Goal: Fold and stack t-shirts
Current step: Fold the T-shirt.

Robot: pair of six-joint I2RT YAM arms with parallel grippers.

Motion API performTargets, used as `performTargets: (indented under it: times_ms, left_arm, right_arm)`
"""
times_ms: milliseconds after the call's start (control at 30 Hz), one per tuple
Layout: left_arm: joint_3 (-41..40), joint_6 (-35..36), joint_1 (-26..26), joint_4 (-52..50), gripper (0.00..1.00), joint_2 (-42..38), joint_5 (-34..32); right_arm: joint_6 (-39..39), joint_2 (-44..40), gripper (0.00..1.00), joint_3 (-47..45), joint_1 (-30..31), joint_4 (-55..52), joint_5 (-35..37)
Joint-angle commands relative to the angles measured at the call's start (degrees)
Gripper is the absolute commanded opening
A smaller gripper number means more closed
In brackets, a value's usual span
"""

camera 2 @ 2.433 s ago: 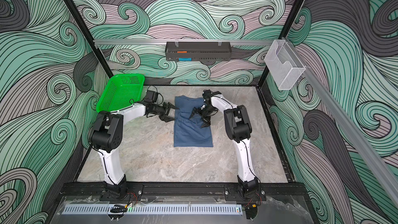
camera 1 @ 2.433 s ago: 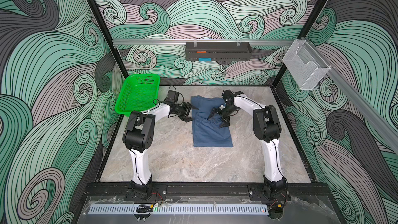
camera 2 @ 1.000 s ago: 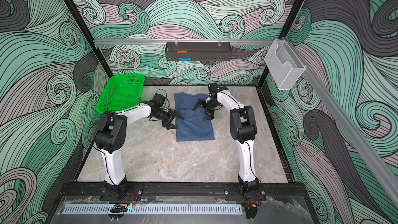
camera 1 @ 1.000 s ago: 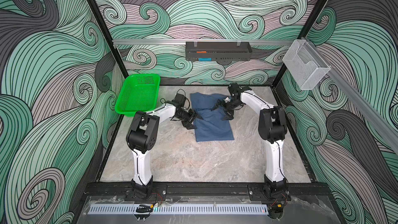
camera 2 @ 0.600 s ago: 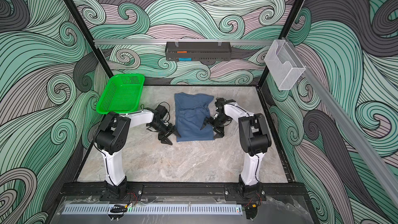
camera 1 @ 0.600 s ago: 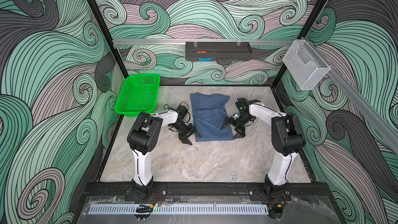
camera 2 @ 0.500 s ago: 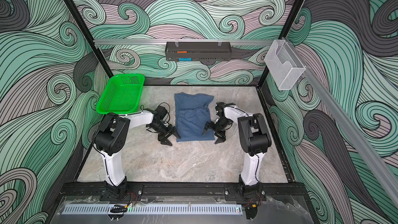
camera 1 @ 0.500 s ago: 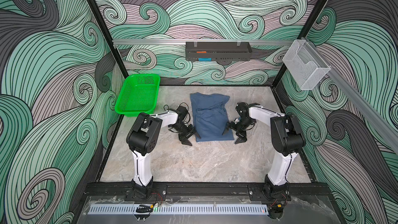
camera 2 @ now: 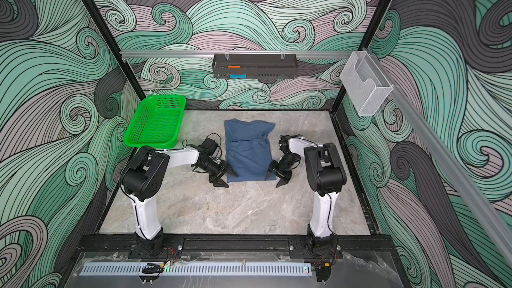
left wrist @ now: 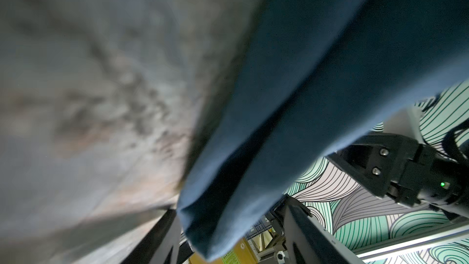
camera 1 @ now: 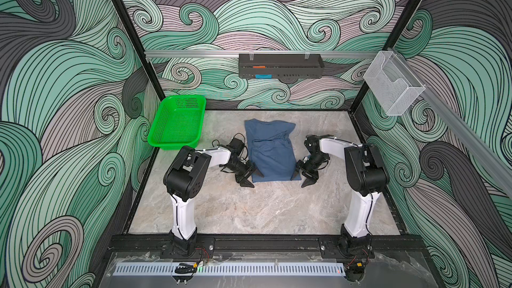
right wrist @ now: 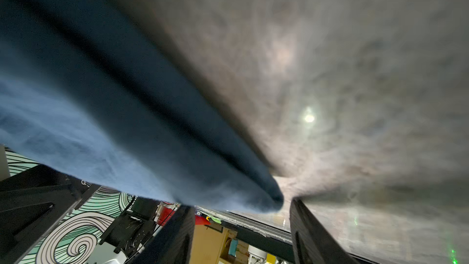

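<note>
My left gripper grabs the slate-blue t-shirt by its near corner next, opposite the right gripper's corner, to fold the t-shirt's near edge over evenly.
The slate-blue t-shirt [camera 1: 270, 150] [camera 2: 248, 150] lies folded into a long strip on the marble table, collar end toward the back wall. My left gripper [camera 1: 253, 179] [camera 2: 227, 180] sits low at its near left corner, open. The left wrist view shows that corner of the t-shirt [left wrist: 253, 161] lying between the spread fingers of the left gripper [left wrist: 231, 206]. My right gripper [camera 1: 301, 180] [camera 2: 274, 180] is at the near right corner, also open. In the right wrist view the t-shirt [right wrist: 127, 123] ends in a rounded corner between the two fingers of the right gripper [right wrist: 241, 204], unclamped.
A green basket [camera 1: 171, 145] [camera 2: 149, 142] stands at the back left, by the left arm's elbow. A black tray [camera 1: 279, 65] hangs on the back wall. A clear wire holder [camera 1: 393, 87] is fixed to the right rail. Bare marble table [camera 1: 263, 211] stretches in front of the shirt.
Both grippers have come from the shirt's far half down along its sides to the near corners. The right jaws have narrowed. The shirt has stayed in place.
</note>
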Motion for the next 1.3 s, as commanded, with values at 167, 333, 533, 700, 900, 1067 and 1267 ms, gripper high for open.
performTargets:
  times_ms: [167,333,533,700,900,1067,1267]
  left_arm:
    - [1.6,-1.5,0.3,0.5,0.66,8.0,-12.2]
    - [2.2,-1.4,1.4,-0.3,0.47,8.0,-12.6]
    - [2.9,0.3,2.9,-2.9,0.00,8.6,-12.5]
    - [2.9,1.9,3.1,-5.2,0.00,6.5,-11.8]
    - [-0.6,2.6,2.1,-8.0,0.00,-0.6,-11.8]
    - [-6.1,1.4,-1.1,-8.5,0.00,-7.8,-12.0]
    - [-14.2,-4.2,-7.4,-8.1,0.00,-20.4,-13.9]
  right_arm:
    - [-1.1,7.6,0.64,6.0,-1.5,5.6,4.9]
    - [-1.4,10.0,0.57,10.2,-2.1,4.2,4.7]
    - [-1.5,12.8,0.05,13.3,-2.1,3.5,2.4]
    - [-1.2,9.7,0.00,11.2,-2.0,3.3,0.2]
    - [-0.8,0.9,0.00,3.7,0.0,3.2,-1.7]
    - [-0.8,-7.2,0.00,-4.8,3.1,3.2,-1.9]
    - [0.5,-23.0,0.00,-17.1,6.7,1.6,-0.5]
